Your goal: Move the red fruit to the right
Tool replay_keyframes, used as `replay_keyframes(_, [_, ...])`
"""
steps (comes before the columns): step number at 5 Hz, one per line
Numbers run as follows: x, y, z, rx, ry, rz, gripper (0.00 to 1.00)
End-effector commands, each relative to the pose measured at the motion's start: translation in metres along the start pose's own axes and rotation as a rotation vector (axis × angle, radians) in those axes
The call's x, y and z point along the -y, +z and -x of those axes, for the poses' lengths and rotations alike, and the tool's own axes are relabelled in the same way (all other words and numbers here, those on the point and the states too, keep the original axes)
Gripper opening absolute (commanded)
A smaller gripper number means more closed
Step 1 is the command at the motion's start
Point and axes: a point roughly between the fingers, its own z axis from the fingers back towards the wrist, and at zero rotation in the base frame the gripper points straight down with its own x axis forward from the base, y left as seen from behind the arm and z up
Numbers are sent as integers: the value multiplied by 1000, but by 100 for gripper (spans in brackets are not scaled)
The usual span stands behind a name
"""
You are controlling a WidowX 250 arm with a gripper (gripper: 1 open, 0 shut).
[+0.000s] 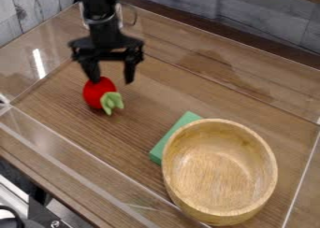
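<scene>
The red fruit's green cap (112, 103) is the part my gripper will grab next, to move the fruit across the open table.
The red fruit (99, 93) is a small toy strawberry with a light green leafy cap, lying on the wooden table at left of centre. My gripper (109, 75) points down right over its upper edge, jaws spread wide apart, one finger to the left of the fruit's top and the other (129, 75) to the right. Nothing is held between them. Whether the fingertips touch the fruit I cannot tell.
A wooden bowl (220, 206) stands at the front right, with a flat green sponge (173, 138) tucked against its left side. Clear plastic walls (32, 129) fence the table on all sides.
</scene>
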Motion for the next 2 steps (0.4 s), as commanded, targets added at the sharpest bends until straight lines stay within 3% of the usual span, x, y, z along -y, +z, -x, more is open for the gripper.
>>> replay_keyframes(1, [-13, -15, -4, 31, -17, -17, 100])
replay_keyframes(2, [-3, -7, -3, 32, 66, -23, 0])
